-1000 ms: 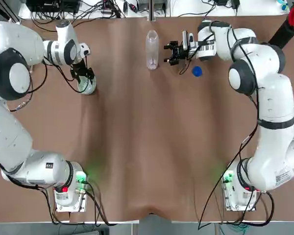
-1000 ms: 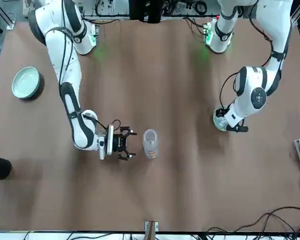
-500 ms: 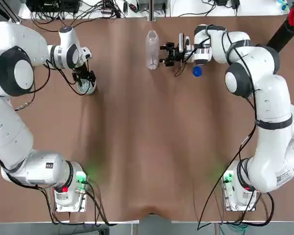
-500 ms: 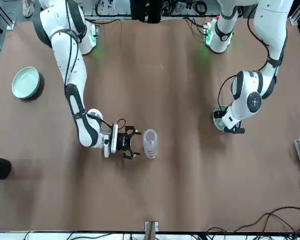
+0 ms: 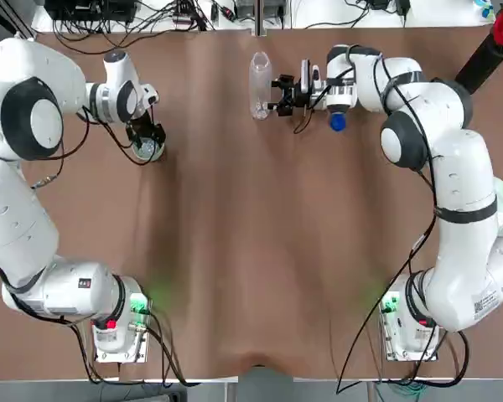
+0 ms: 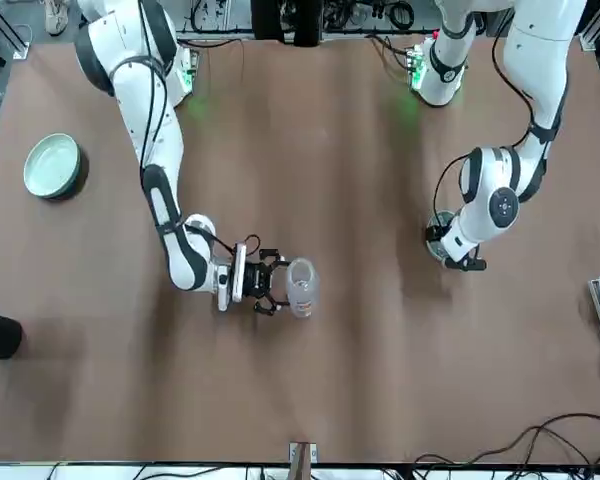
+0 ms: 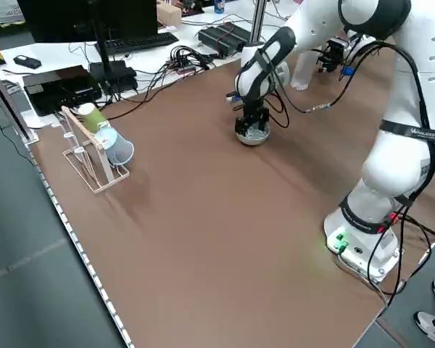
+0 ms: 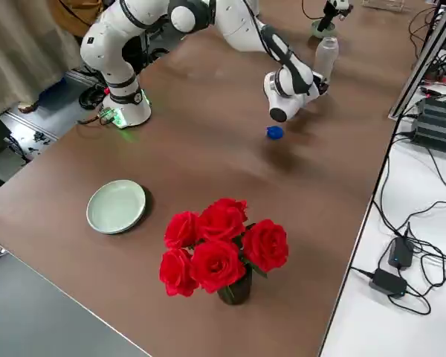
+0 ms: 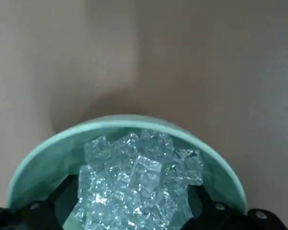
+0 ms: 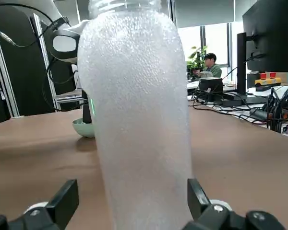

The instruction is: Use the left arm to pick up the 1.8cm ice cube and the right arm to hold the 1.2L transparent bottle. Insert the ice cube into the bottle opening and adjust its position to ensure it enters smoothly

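Note:
Next, my left gripper grabs two ice cubes side by side. Then it inserts the ice cubes into the transparent bottle (image 6: 301, 287).
The clear bottle (image 5: 260, 77) stands upright at the table's far edge, uncapped. My right gripper (image 5: 277, 94) lies level beside it, open. In the right wrist view the bottle (image 10: 139, 120) fills the gap between the two fingers, and whether they touch it I cannot tell. My left gripper (image 5: 148, 136) hangs open over a small pale green bowl (image 5: 153, 152) at the far left. In the left wrist view a heap of ice cubes (image 9: 139, 182) fills that bowl (image 9: 134, 120), with the fingers spread to either side of the heap. No single cube is held.
A blue cap (image 5: 337, 122) lies on the table just behind the right gripper. An empty pale green dish (image 6: 53, 165) sits toward the robot's right, near a vase of red roses (image 8: 223, 245). A cup rack (image 7: 94, 152) stands at the left edge.
The right gripper has slid toward the bottle until its fingers flank it. The left gripper has shifted slightly and settled lower over the bowl of ice.

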Robot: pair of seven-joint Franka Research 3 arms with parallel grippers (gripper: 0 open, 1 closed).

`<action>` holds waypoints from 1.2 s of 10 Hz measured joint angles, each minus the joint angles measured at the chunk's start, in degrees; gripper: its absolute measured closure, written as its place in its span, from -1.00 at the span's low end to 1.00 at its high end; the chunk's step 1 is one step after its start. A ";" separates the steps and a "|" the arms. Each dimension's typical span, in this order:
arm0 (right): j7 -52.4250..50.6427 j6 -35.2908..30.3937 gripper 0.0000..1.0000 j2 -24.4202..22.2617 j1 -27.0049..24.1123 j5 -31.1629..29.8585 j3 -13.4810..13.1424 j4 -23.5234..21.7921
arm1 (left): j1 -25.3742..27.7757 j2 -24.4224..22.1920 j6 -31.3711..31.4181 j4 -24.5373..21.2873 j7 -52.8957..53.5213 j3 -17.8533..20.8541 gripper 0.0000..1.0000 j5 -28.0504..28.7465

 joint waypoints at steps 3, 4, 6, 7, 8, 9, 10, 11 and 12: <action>-0.82 0.38 -1.00 0.10 0.23 2.64 0.07 0.06 | 0.01 -0.57 0.00 0.15 -0.20 0.03 -0.37 0.00; -1.06 1.17 -1.00 0.18 0.32 3.11 0.08 0.22 | 0.01 -0.27 0.00 -0.01 -0.22 0.04 -0.02 0.00; -1.59 1.88 -1.00 0.23 0.36 3.44 0.08 0.68 | 0.01 -0.22 0.01 0.01 -0.22 0.03 0.09 0.00; -1.81 1.90 -1.00 0.24 0.43 3.64 0.08 0.74 | 0.01 -0.22 0.01 0.02 -0.22 0.03 0.09 0.00; -1.89 1.91 -1.00 0.25 0.61 3.89 0.10 0.78 | 0.01 -0.27 0.01 0.07 -0.22 0.04 0.09 0.00; -1.91 1.96 -1.00 0.30 0.86 4.15 0.10 0.80 | 0.02 -0.48 -0.03 0.22 -0.23 0.04 0.09 0.00; -1.91 2.00 -1.00 0.38 1.07 4.34 0.10 0.81 | 0.02 -1.38 -0.81 0.45 -0.23 0.04 0.09 0.00; -1.92 2.04 -1.00 0.43 1.21 4.40 0.10 0.83 | 0.03 -3.13 -2.81 0.82 -0.23 0.04 0.09 0.00; -1.92 2.06 -1.00 0.45 1.24 4.44 0.10 0.84 | 0.09 -5.37 -4.88 1.05 -0.23 0.05 0.09 0.00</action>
